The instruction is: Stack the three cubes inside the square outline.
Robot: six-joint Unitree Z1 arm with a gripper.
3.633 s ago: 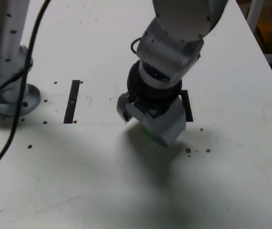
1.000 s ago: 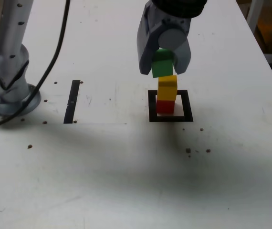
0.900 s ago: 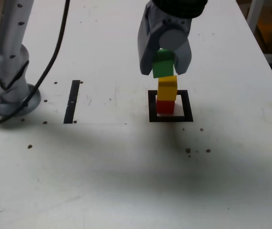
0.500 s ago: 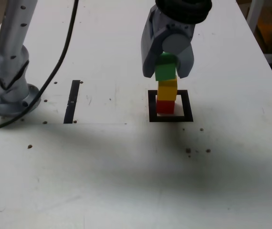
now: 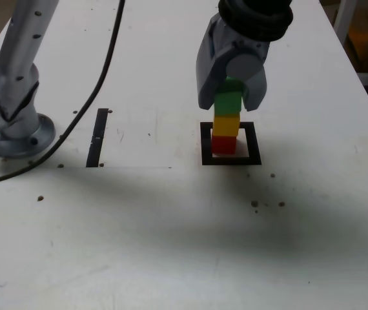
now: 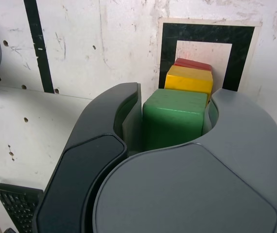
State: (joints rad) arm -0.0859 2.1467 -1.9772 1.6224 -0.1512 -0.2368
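Observation:
The green cube's base (image 5: 227,113) rests on the yellow cube's top (image 5: 226,117) in the exterior view, so the green cube would stay standing. I should open my gripper.
Inside the black square outline (image 5: 230,143) (image 6: 206,35) stands a red cube (image 5: 223,144) (image 6: 193,63) with a yellow cube (image 5: 226,124) (image 6: 189,80) on top of it. The green cube (image 5: 228,103) (image 6: 174,117) hangs just above the yellow one, about to complete a column of three. My gripper (image 5: 230,103) (image 6: 175,109) is shut on the green cube, one grey finger pressed against each side. The fingers hang down around the top of the stack.
A narrow black strip (image 5: 97,136) (image 6: 39,46) lies on the white table to the exterior view's left of the outline. The arm's round grey base (image 5: 13,123) stands at that view's far left, with a black cable (image 5: 74,110) trailing over the table. Small dark specks dot the surface.
In the last second my gripper has come down with the green cube, which hung just above the yellow cube and is now almost down on it. The arm shifted slightly to the exterior view's right.

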